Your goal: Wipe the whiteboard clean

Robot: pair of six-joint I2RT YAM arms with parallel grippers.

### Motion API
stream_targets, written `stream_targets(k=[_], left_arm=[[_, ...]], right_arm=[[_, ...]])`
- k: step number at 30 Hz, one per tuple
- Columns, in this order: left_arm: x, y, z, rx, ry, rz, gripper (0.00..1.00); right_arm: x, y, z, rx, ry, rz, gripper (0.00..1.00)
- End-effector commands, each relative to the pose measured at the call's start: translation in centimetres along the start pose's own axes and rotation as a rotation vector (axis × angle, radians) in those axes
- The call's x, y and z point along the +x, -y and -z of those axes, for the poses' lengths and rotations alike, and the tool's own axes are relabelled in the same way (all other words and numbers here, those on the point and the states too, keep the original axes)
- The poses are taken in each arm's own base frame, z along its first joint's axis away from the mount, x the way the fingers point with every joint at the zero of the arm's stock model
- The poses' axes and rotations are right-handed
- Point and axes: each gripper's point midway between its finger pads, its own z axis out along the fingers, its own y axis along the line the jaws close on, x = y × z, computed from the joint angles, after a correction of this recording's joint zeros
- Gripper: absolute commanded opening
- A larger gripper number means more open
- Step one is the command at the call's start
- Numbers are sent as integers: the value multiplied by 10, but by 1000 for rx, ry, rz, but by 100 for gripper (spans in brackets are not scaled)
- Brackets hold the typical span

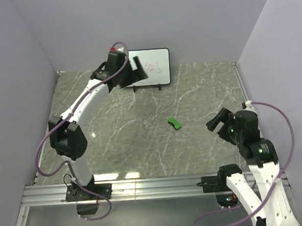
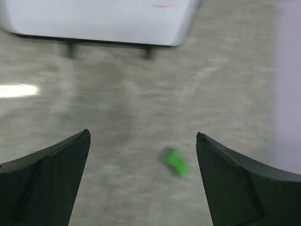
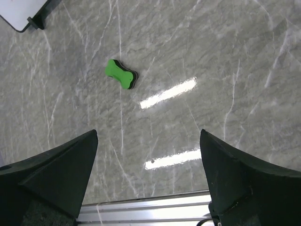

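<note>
My left gripper will take hold of the green bow-tie eraser across its narrow middle (image 1: 174,123). The eraser's dark bottom then stays free to erase the whiteboard (image 1: 156,66).
The whiteboard (image 1: 156,66) stands upright on small black feet at the back of the table, with a red scribble (image 1: 152,68) on its face. My left gripper (image 1: 138,66) is open and empty, raised in front of the board's left part. In the blurred left wrist view, the board (image 2: 94,19) is at the top and my left gripper (image 2: 143,135) is open above the table. The green bow-tie eraser (image 1: 174,123) lies flat mid-table; it also shows in the left wrist view (image 2: 176,162) and the right wrist view (image 3: 121,74). My right gripper (image 1: 216,120) (image 3: 148,133) is open and empty, to the right of the eraser.
The grey marble tabletop (image 1: 142,139) is bounded by lilac walls at the left, back and right. A metal rail (image 1: 155,187) runs along the near edge and shows in the right wrist view (image 3: 150,207). One corner and foot of the board show in the right wrist view (image 3: 21,12).
</note>
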Motion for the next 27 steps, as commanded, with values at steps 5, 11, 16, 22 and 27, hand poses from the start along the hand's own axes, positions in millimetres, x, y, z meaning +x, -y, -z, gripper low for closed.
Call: stream_targets(k=[5,11,16,22,27], left_arm=[[141,52,-28,362,-544,500,99],[167,88,-24,173,-422,219,99],[201,117,-30,92,-461,264,97],[263,125,-30,-172,-456,133,82],[262,119,-47,-302,-424,125,72]], right_arm=[[22,16,16,-17,5,-7,96],[14,21,39,-19,71,12,96],[23,24,41,-49,74,-3,96],[22,28,43,-18,75,-5,96],[24,27,42,-14,53,-7,96]])
